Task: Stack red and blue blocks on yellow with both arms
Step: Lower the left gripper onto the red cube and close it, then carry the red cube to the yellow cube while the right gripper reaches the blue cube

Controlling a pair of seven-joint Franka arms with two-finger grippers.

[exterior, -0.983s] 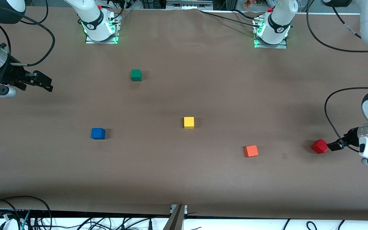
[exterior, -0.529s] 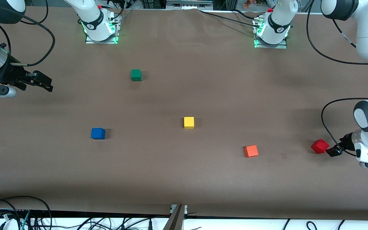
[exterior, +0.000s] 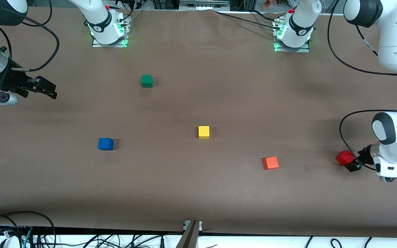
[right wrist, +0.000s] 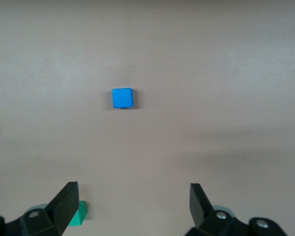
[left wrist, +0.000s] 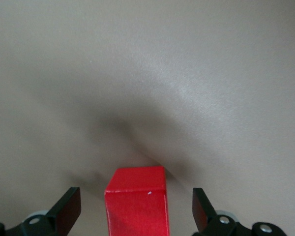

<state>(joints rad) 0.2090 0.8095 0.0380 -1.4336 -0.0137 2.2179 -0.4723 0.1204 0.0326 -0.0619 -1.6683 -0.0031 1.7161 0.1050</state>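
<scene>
The red block's bottom needs to stay free to sit on the yellow cube, so my left gripper should grab the red block by its opposite sides next.
The red block lies on the table at the left arm's end. My left gripper is open right at it; in the left wrist view the red block sits between the two spread fingers without touching either. The blue block lies toward the right arm's end and shows in the right wrist view. The yellow cube sits mid-table. My right gripper is open and empty, waiting above the table's right-arm end.
A green cube lies farther from the camera than the blue block; its corner shows in the right wrist view. An orange cube lies between the yellow cube and the red block. Cables hang near both arms.
My left arm has moved toward the red block and lowered, bringing its open fingers around it. The right arm and all cubes have not moved.
</scene>
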